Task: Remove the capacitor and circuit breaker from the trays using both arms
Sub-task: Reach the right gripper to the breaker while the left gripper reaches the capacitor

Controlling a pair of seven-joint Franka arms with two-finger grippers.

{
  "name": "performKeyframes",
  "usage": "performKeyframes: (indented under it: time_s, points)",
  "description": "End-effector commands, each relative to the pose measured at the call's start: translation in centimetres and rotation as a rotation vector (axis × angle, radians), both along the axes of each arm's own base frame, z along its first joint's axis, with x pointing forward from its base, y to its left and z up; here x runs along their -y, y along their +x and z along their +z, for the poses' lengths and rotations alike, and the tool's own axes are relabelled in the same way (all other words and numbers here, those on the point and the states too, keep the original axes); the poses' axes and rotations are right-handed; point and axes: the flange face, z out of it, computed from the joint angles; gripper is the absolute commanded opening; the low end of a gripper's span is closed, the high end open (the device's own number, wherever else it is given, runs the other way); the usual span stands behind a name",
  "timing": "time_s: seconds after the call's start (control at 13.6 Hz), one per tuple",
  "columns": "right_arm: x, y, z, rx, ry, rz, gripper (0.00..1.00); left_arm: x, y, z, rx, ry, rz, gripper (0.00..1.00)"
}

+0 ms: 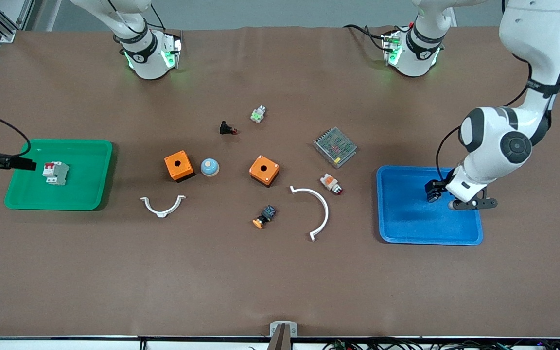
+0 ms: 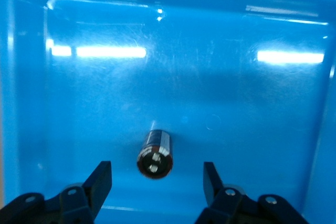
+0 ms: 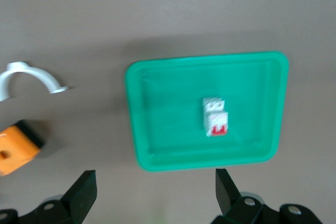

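My right gripper picks up the white-grey breaker by its body at the red-lever end (image 1: 54, 168) next, so that the breaker is then free to leave the green tray.
The capacitor (image 2: 155, 156), a small black cylinder with a silvery end, lies on the floor of the blue tray (image 2: 184, 77). My left gripper (image 2: 156, 170) is open just above it, one finger on each side, not touching. In the front view the left gripper (image 1: 433, 193) hangs over the blue tray (image 1: 406, 218) and hides the capacitor. The breaker (image 1: 55, 172), white-grey with a red lever, lies in the green tray (image 1: 90, 146). My right gripper (image 3: 155, 182) is open and empty, high above the table beside the green tray (image 3: 157, 77), with the breaker (image 3: 216, 117) below.
Between the trays lie two orange boxes (image 1: 179, 166) (image 1: 264, 170), a blue dome (image 1: 209, 167), a black push-button (image 1: 228, 128), a metal mesh box (image 1: 335, 146), an orange-white push-button (image 1: 331, 183), a yellow button (image 1: 264, 217) and two white curved clamps (image 1: 163, 205) (image 1: 316, 209).
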Motion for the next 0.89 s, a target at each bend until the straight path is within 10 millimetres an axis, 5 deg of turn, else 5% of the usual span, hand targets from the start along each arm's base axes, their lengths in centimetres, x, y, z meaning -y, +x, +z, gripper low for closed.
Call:
performKeyframes:
  time_s: [0.0, 0.3, 0.44, 0.59, 0.81]
  points:
    - [4.8, -2.1, -4.7, 0.059, 0.003, 0.082, 1.00, -0.4, 0.3, -1.4, 0.012, -0.006, -0.004, 0.72]
    - [8.5, -4.9, -11.4, 0.125, -0.005, 0.110, 1.00, -0.3, 0.2, -2.8, 0.000, -0.008, -0.004, 0.53]
    - [9.1, -6.0, -14.2, 0.145, -0.011, 0.097, 1.00, -0.3, 0.1, -2.7, -0.004, -0.008, -0.004, 0.22]
    - [9.5, -6.9, -16.4, 0.158, -0.016, 0.088, 1.00, 0.5, 0.3, -0.6, 0.012, -0.001, -0.020, 0.01]
    - [10.3, -8.6, -19.2, 0.152, -0.009, 0.065, 1.00, 4.0, 0.8, 5.6, 0.009, 0.002, -0.071, 0.00]
